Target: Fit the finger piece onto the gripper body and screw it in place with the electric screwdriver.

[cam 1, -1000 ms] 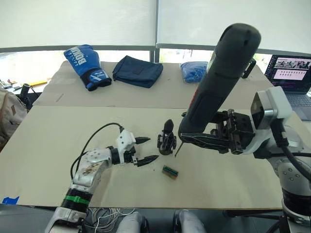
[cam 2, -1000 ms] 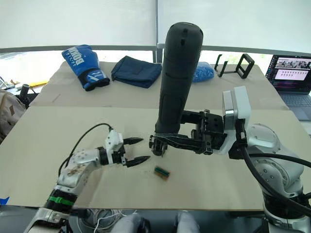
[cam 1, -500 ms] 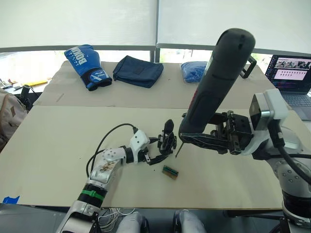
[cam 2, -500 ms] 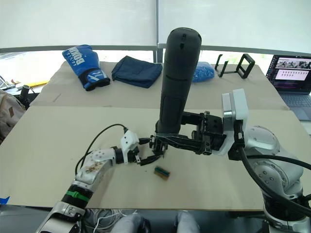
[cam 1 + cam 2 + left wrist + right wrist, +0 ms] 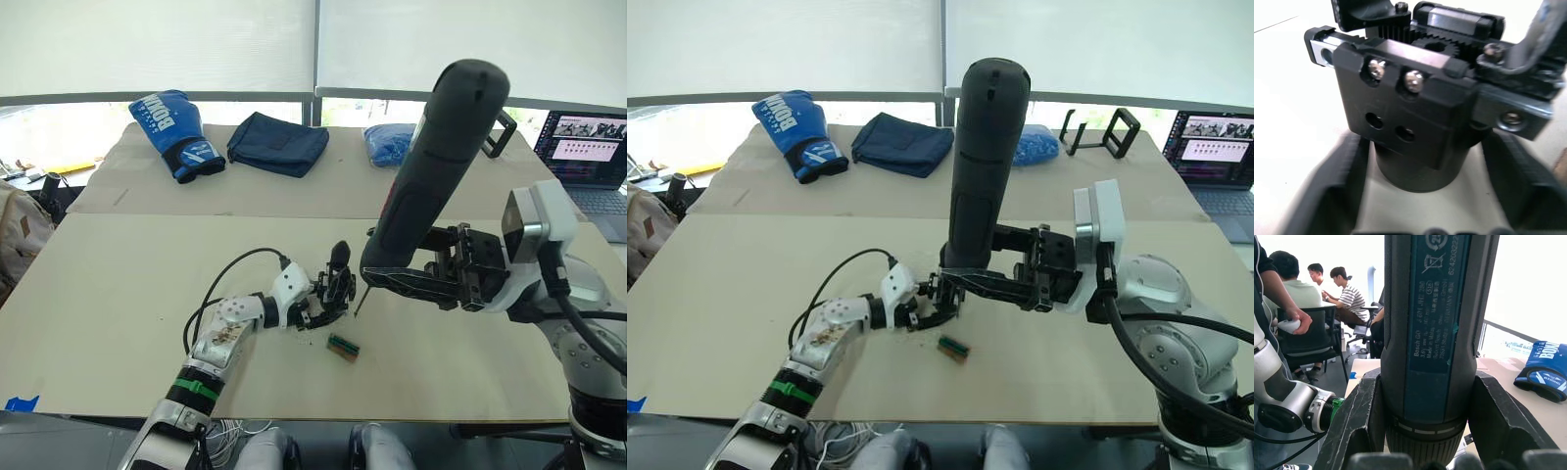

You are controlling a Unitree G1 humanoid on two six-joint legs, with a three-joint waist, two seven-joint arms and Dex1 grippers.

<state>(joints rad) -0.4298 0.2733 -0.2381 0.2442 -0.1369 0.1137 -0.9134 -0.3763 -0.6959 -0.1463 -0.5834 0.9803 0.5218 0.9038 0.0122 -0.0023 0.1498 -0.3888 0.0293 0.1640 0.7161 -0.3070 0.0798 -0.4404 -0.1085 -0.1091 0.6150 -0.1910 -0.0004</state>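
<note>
I should next grab the gripper body by its narrower rounded base [image 5: 1420, 171] with my left gripper, because the rails and fingers spread wide across its top.
The gripper body [image 5: 337, 287] stands on the table's middle, a small black assembly with an upright pointed finger. My left gripper [image 5: 323, 309] is open, its fingers [image 5: 1334, 191] on either side of the body's rounded base [image 5: 1420, 171] with a gap on each side. My right gripper [image 5: 390, 279] is shut on the electric screwdriver [image 5: 438, 162], held nearly upright with its rounded end up. Its thin bit [image 5: 358, 301] points down just right of the gripper body. A separate finger piece is out of view.
A small green-and-brown block [image 5: 343, 347] lies just in front of the gripper body. At the table's back are a blue boxing glove [image 5: 176, 132], a dark folded cloth [image 5: 277, 143], a blue bag [image 5: 390, 144] and a black frame stand [image 5: 1112, 130]. A laptop [image 5: 588, 147] sits far right.
My left arm has moved a little way right, and its open fingers now flank the gripper body's base. The right gripper and screwdriver have barely moved.
</note>
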